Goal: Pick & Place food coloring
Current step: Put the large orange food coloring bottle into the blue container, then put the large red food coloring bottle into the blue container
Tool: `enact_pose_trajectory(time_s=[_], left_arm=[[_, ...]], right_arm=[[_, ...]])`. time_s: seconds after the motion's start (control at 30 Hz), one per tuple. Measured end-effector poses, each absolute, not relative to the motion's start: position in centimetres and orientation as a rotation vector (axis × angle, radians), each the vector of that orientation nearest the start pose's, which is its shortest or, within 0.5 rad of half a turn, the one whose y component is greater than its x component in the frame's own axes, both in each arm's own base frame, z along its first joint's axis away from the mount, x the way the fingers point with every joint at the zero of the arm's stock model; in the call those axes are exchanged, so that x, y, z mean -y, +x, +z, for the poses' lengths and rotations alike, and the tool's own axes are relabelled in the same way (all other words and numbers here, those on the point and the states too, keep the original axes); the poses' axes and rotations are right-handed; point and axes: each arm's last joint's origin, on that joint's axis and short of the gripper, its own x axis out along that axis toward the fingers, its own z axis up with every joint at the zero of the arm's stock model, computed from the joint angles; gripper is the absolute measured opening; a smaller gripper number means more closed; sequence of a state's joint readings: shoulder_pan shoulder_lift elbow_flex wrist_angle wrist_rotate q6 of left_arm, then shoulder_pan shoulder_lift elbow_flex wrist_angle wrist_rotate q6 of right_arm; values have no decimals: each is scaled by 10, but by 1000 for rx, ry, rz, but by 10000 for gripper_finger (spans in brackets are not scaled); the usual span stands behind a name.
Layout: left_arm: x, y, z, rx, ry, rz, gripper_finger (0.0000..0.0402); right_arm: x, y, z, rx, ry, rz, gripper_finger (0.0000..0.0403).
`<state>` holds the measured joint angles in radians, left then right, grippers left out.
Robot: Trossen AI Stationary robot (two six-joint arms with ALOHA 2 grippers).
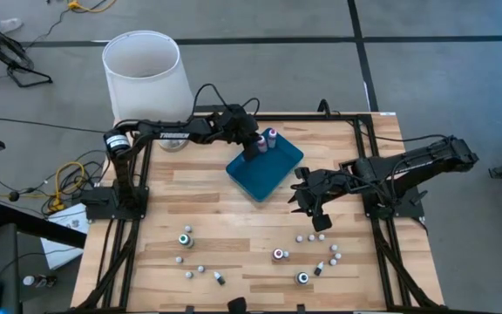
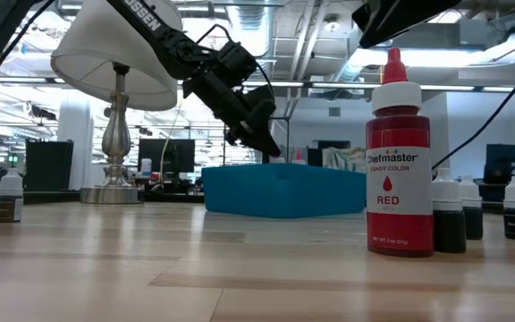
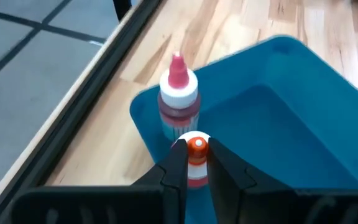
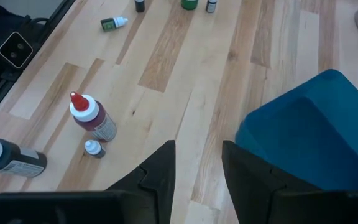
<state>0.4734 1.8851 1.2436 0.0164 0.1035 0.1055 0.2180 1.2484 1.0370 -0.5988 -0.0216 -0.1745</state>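
I need to let go with my left gripper now: the orange-tipped bottle point(image 1: 261, 145) is standing low next to the pink-tipped bottle, inside the teal tray point(image 1: 268, 170).
The teal tray point(image 1: 268, 170) lies at the table's far middle. Inside its far corner a food coloring bottle with a pink tip point(image 3: 179, 93) stands upright. My left gripper point(image 3: 194, 149) hangs over that corner, right beside it, shut on a second small food coloring bottle with an orange tip point(image 3: 196, 144). Several more food coloring bottles point(image 1: 279, 255) stand or lie scattered over the table's near half, and a red one point(image 2: 401, 161) stands close to the low camera. My right gripper point(image 1: 314, 208) hovers open to the tray's right, with nothing between its fingers. My left gripper pinches the bottle's orange tip point(image 3: 196, 160) between its two fingers, just above the white cap. The fingers slant down from the table's left side. The bottle stands upright; the fingers hide its bottom, so whether it rests on the tray floor I cannot tell.
A lamp with a white shade point(image 1: 142, 70) stands at the table's far left corner, close behind my left arm. A red-tipped bottle point(image 4: 92, 118), a tiny bottle point(image 4: 94, 148) and an upright black bottle sit below my right gripper.
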Motion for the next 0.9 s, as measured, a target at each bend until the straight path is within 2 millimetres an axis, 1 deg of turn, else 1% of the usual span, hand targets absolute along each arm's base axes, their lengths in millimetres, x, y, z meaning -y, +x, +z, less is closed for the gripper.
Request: enact_pose_trajectory(time_s=[0.27,0.4,0.67,0.77,0.9], left_arm=[[-187,368,201,-620,-72,331,46],[-187,368,201,-619,-59,328,64],[-187,368,201,-612,-58,331,112],[-187,368,201,-611,-58,331,122],[-186,366,201,-632,-77,316,125]], right_arm=[[-56,249,291,-786,-250,299,121],[-56,249,291,-786,-250,299,121],[-56,249,291,-786,-249,299,121],[-56,249,291,-787,-246,297,121],[-55,248,291,-796,-243,293,121]])
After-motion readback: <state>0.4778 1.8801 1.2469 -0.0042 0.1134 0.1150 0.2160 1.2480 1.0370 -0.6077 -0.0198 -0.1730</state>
